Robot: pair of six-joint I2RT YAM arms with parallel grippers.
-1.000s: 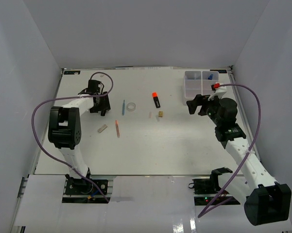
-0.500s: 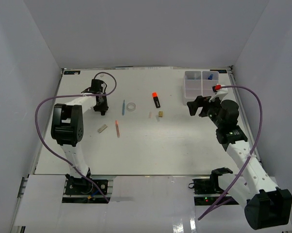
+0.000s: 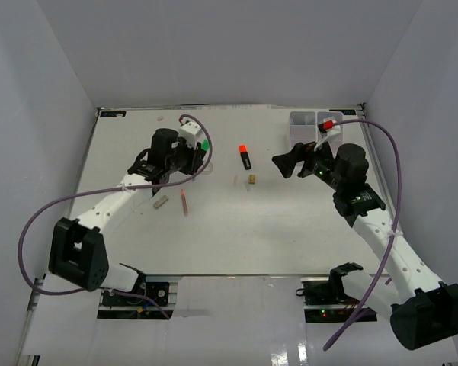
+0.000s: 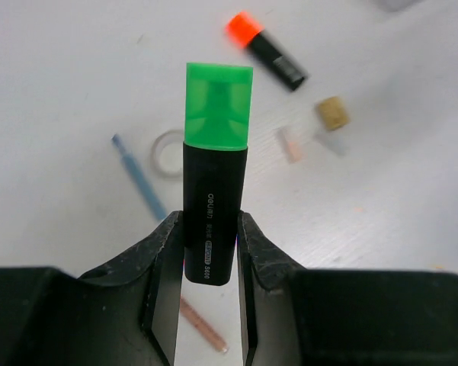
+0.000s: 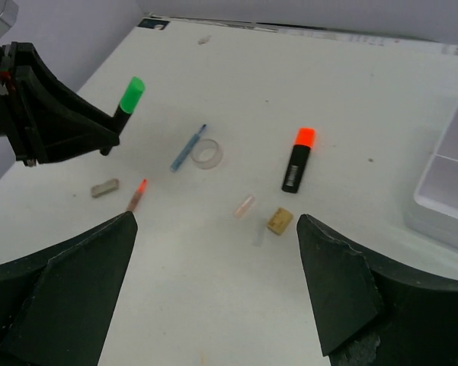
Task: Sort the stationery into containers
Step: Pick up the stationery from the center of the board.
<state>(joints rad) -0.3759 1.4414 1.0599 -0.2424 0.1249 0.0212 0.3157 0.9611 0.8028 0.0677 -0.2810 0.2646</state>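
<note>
My right gripper should reach the black marker and grab its exposed green cap (image 3: 205,145), so the black body can enter the container upright.
My left gripper (image 3: 193,154) is shut on a black marker with a green cap (image 4: 216,175) and holds it above the table; the cap sticks out ahead of the fingers (image 4: 161,267). Below it lie a clear tape ring (image 4: 168,152), a blue pen (image 4: 137,183) and a pink stick (image 3: 184,203). My right gripper (image 3: 286,164) is open and empty, above the right side of the table. A black marker with an orange-red cap (image 3: 245,156), a tan block (image 3: 252,179) and a grey block (image 3: 161,202) lie loose. One white container (image 3: 301,133) stands at the far right, partly behind my right arm.
A small pale pink piece (image 5: 245,205) lies next to the tan block (image 5: 279,221). The container's near wall (image 5: 446,202) shows at the right edge of the right wrist view. White walls close in the table on three sides. The purple cables loop beside both arms.
My left gripper has left the far-left area and swung right toward the middle, now raised with the green-capped marker in it. My right gripper has moved left, away from the container.
</note>
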